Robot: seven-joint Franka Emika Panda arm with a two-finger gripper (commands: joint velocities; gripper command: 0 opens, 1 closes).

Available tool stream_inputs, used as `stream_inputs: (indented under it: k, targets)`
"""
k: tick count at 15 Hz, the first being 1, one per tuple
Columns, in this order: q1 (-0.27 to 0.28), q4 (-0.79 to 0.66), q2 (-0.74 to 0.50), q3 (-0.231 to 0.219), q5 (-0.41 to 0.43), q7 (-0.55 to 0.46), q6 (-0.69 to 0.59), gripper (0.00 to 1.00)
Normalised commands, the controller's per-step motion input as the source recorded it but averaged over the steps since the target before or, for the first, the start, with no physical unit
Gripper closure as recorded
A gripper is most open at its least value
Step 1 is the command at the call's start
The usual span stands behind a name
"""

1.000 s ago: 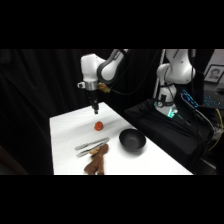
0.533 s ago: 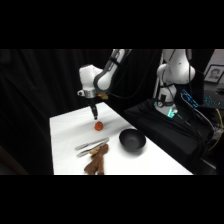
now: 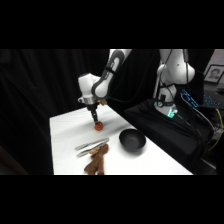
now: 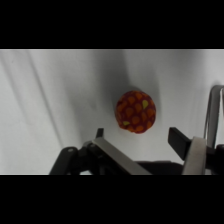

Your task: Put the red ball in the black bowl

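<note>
The red ball has to go in the black bowl [image 3: 132,140], so the robot's gripper needs to grab it around its round body [image 3: 99,126] next.
The red ball [image 3: 98,126] lies on the white table [image 3: 65,135], small and red-orange with yellow flecks; the wrist view shows the ball [image 4: 135,111] just beyond the fingertips. My gripper [image 3: 95,120] hangs directly over it, almost touching. In the wrist view the gripper [image 4: 136,136] is open, one finger on each side of the ball's near edge, with nothing held. The black bowl [image 3: 132,140] sits empty to the ball's right and nearer the table's front.
Silver tongs [image 3: 91,146] lie left of the bowl, with a brown plush toy [image 3: 97,161] just in front of them. A tong's metal arm [image 4: 214,115] shows at the wrist view's right edge. My own arm's white base [image 3: 172,75] and cables stand beyond the table's right side.
The arm has lowered steadily, bringing the gripper down from well above the ball to right over it. Ball, bowl, tongs and toy have stayed put.
</note>
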Motion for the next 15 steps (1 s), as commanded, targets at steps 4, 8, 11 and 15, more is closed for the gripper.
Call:
stream_inputs:
  k: [4,8,11,15]
  targets:
    - [-0.112,0.11,0.12,0.110,0.125,-0.11,0.07,0.00]
    - [-0.101,0.10,0.10,0.109,0.139,-0.11,0.07,0.00]
    - [-0.095,0.09,0.09,0.094,0.129,-0.10,0.07,0.00]
    - [-0.099,0.09,0.07,0.093,0.124,-0.10,0.08,0.27]
